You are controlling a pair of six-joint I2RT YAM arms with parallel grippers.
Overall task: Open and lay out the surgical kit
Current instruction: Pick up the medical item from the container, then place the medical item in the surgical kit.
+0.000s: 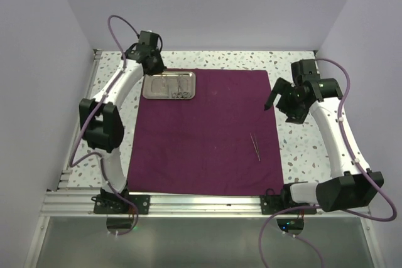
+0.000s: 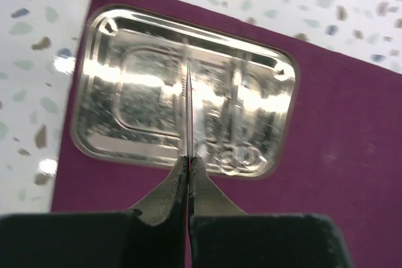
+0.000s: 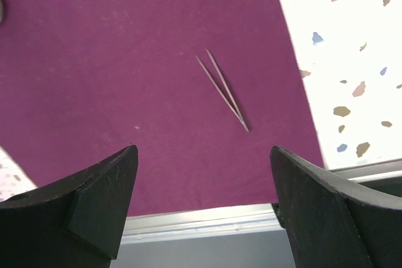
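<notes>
I will next use my right gripper to grab the pointed silver instrument [image 2: 188, 111] by the end opposite its tip, so that I can lay it beside the tweezers.
The dark magenta cloth wrap [image 1: 207, 136] lies spread flat on the table. The shiny steel tray [image 1: 146, 86] sits on its far left corner, and silver ring handles of scissors [image 1: 179, 95] lie in it. My left gripper [image 1: 152, 61] hovers over the tray [image 2: 88, 123], shut on a thin pointed silver instrument [image 2: 188, 111] seen edge-on. I cannot tell which tool it is. Ring handles [image 2: 242, 158] show in the tray beside it. Silver tweezers [image 1: 255, 146] lie on the cloth at the right [image 3: 223, 90]. My right gripper [image 1: 276, 98] is open and empty above the cloth's right edge [image 3: 201, 149].
The speckled white tabletop [image 1: 295, 149] borders the cloth on the left, far and right sides. An aluminium rail [image 1: 201, 204] runs along the near edge and holds both arm bases. Pale walls close in the left, back and right.
</notes>
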